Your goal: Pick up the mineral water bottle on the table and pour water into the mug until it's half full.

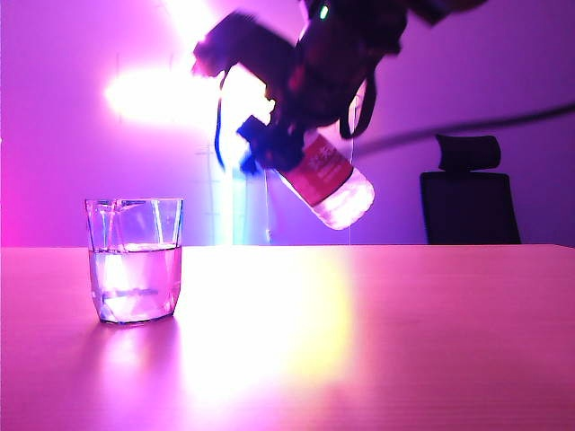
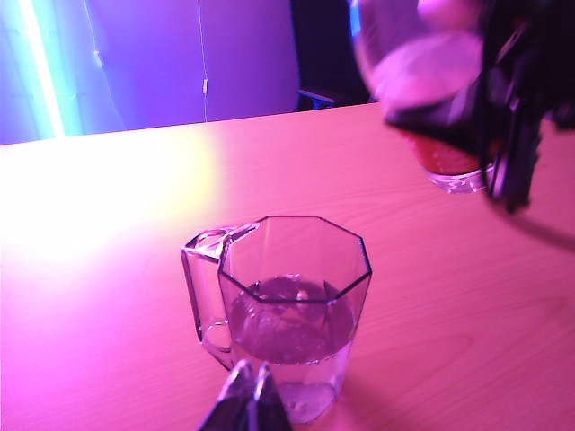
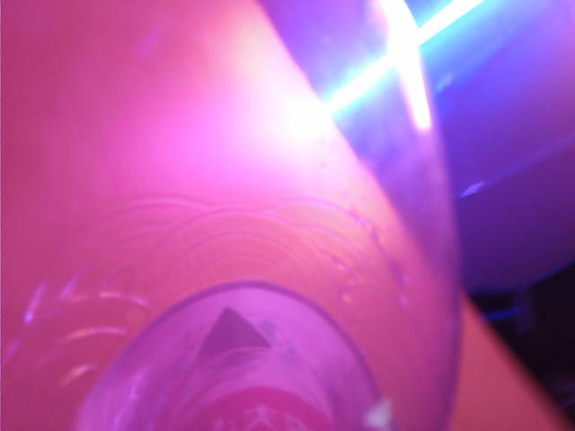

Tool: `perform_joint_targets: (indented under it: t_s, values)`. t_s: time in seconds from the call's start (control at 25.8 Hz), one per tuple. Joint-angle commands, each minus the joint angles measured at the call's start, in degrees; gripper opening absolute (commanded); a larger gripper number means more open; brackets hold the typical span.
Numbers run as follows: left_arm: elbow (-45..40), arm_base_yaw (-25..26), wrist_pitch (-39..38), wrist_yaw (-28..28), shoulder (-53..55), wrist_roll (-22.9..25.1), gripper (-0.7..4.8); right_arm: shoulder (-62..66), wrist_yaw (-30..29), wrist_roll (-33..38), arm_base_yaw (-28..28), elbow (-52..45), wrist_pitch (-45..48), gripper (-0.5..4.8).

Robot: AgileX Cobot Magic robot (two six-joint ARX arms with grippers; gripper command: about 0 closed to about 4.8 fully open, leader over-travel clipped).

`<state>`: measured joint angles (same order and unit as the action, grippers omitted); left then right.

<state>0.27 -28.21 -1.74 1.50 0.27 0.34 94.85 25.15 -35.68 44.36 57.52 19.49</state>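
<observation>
The bottle's tilted base is in the air, high above the table. My right gripper should keep hold of the bottle for now, and needs to move about 7 cm across, away from the mug, and about 5 cm down, turning the bottle upright, before it lets go.
The mug, a clear faceted glass, stands on the table at the left, and water fills it to about mid-height. In the left wrist view the mug shows a handle and sits just beyond my left gripper, which is shut and empty. The mineral water bottle hangs tilted in the air right of the mug, its base end lower and pointing right. My right gripper is shut on it near the neck end. In the right wrist view the bottle fills the picture and hides the fingers.
A black office chair stands behind the table at the right. Bright light strips glare from the back wall. A broad patch of glare lies on the tabletop between the mug and the bottle.
</observation>
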Motion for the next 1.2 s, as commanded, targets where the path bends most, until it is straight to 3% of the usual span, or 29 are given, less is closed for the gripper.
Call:
perform_joint_targets:
  t_s: [0.04, 0.23, 0.43, 0.7, 1.2]
  values:
    - [0.24, 0.02, 0.52, -0.22, 0.07, -0.15, -0.02, -3.13, -5.84, 15.93, -1.86, 0.57, -3.78, 2.53]
    - [0.24, 0.02, 0.52, -0.24, 0.07, -0.15, -0.02, -6.73, -17.53, 32.68, -6.1, -0.68, -5.35, 2.52]
    - [0.24, 0.02, 0.52, -0.22, 0.07, -0.15, -0.02, -13.14, -24.92, 35.36, -9.99, -10.45, 0.31, 2.51]
    - [0.24, 0.02, 0.52, -0.22, 0.07, -0.13, -0.02, -15.98, -26.23, 37.2, -12.04, -22.34, 15.87, 2.52]
    - [0.24, 0.02, 0.5, -0.24, 0.07, -0.15, -0.02, -10.84, -26.6, 37.2, -12.44, -23.34, 17.86, 2.52]
